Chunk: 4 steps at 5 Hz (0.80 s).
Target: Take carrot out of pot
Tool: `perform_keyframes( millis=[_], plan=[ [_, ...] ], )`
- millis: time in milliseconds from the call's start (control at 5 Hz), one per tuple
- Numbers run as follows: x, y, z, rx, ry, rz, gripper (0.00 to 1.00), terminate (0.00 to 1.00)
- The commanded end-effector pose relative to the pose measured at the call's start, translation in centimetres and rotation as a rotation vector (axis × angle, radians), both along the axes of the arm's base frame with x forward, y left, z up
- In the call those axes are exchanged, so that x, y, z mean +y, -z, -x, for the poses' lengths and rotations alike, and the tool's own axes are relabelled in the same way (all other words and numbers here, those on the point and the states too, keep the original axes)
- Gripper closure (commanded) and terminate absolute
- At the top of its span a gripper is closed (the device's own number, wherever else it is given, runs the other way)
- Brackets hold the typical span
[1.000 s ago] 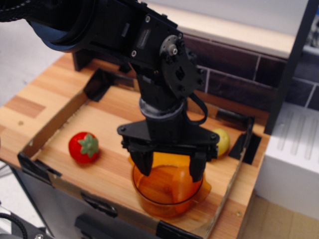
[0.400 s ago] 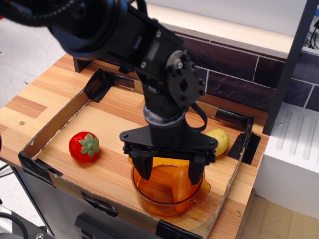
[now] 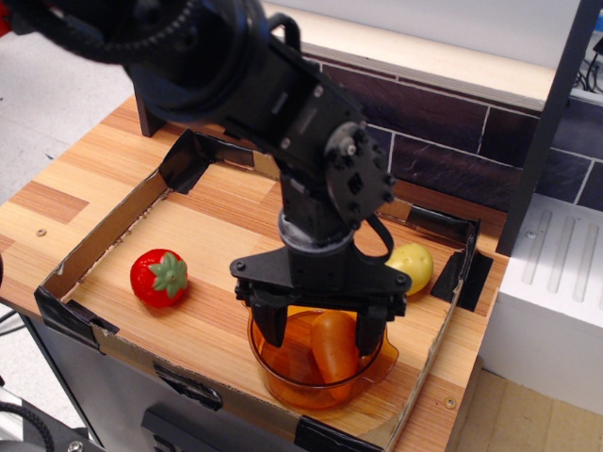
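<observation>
The gripper should next grab the orange carrot by its blunt end, so that the carrot comes out of the pot.
The amber transparent pot stands at the front of the cardboard tray. The orange carrot lies inside it, toward the right side, with its blunt end up. My black gripper hangs straight over the pot, open. Its left finger and right finger dip inside the rim. The carrot sits between the fingers, close to the right one; I cannot tell whether it touches. Nothing is gripped.
A red strawberry lies on the wooden floor left of the pot. A yellow-green potato sits behind it to the right, by the tray's wall. A white box stands to the right, a dark tiled wall behind.
The gripper has shifted slightly right and lower into the pot, still open. The carrot shows more clearly between the fingers.
</observation>
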<state>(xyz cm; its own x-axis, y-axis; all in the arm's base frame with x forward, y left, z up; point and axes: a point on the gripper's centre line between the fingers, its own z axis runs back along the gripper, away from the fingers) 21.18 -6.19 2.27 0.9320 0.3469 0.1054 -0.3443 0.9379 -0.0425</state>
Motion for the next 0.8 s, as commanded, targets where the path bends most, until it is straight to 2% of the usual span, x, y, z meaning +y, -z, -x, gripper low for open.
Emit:
perform_keyframes(
  millis=[0,200,400,600],
  plan=[
    [-0.6,0.6,-0.1,0.017,0.006,-0.003,0.0,0.0],
    [-0.8,1.3,-0.4,0.03,-0.018,-0.001,0.0,0.0],
    [-0.7,1.1,-0.4,0.01,-0.028,0.01,1.0,0.0],
    [-0.3,-0.5,-0.2,-0.011,-0.048,0.02,1.0,0.0]
  ],
)
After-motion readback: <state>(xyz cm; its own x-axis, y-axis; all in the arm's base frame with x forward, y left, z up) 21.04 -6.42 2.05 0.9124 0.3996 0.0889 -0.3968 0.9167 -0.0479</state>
